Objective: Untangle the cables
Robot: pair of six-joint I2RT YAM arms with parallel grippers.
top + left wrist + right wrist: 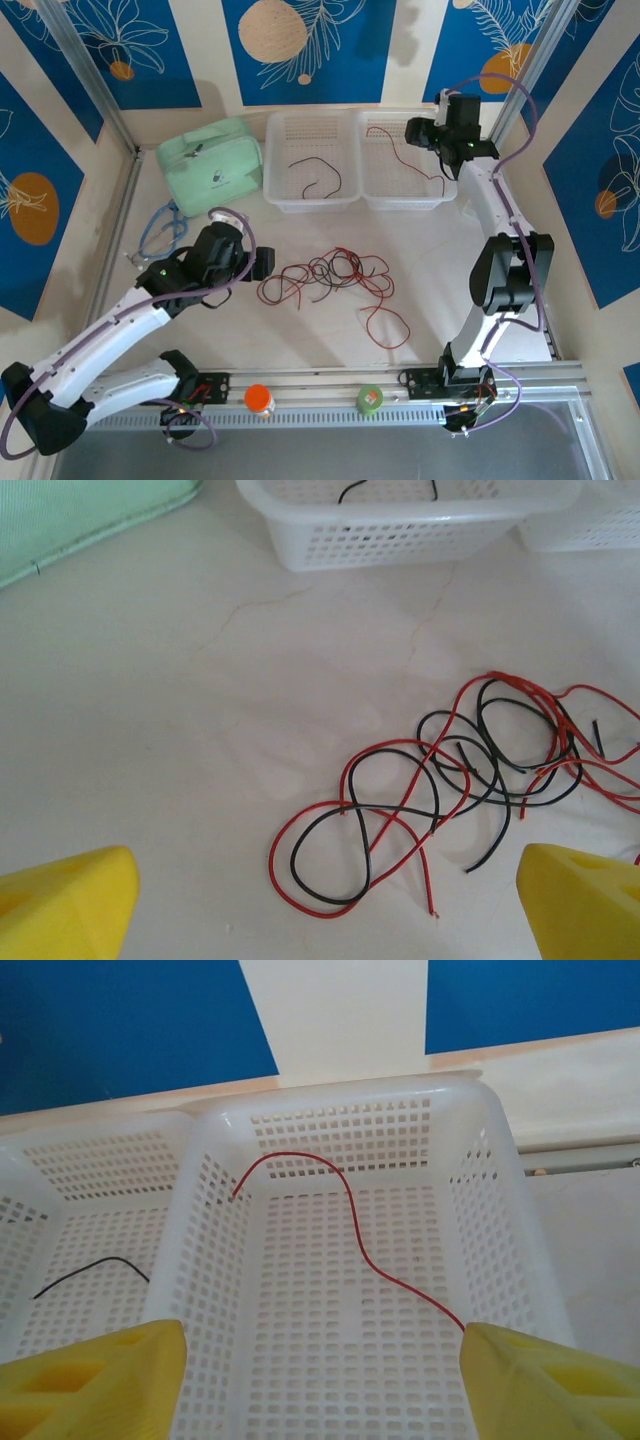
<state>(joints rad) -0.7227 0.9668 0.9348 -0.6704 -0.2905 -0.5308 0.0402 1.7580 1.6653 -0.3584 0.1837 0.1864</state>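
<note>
My left gripper grabs the black cable's nearest outer loop (266, 294) next, since the cable's end stays free for my right gripper to untangle.
A tangle of red and black cables (330, 275) lies in the middle of the table. In the left wrist view its nearest loops (380, 830) lie just ahead of my left gripper (325, 910), which is open with nothing between the yellow pads (60, 905). From above, the left gripper (258, 262) sits just left of the tangle. My right gripper (428, 135) hovers open over the right basket (375, 195). A single red cable (340, 1210) lies in that basket, its near end passing behind the right pad (545, 1385). A black cable (322, 178) lies in the left basket (310, 200).
A mint green pouch (210, 165) sits at the back left, with a blue-grey looped cord (160, 230) in front of it. An orange-capped item (260, 400) and a green roll (369, 399) rest on the near rail. Both baskets stand against the back wall.
</note>
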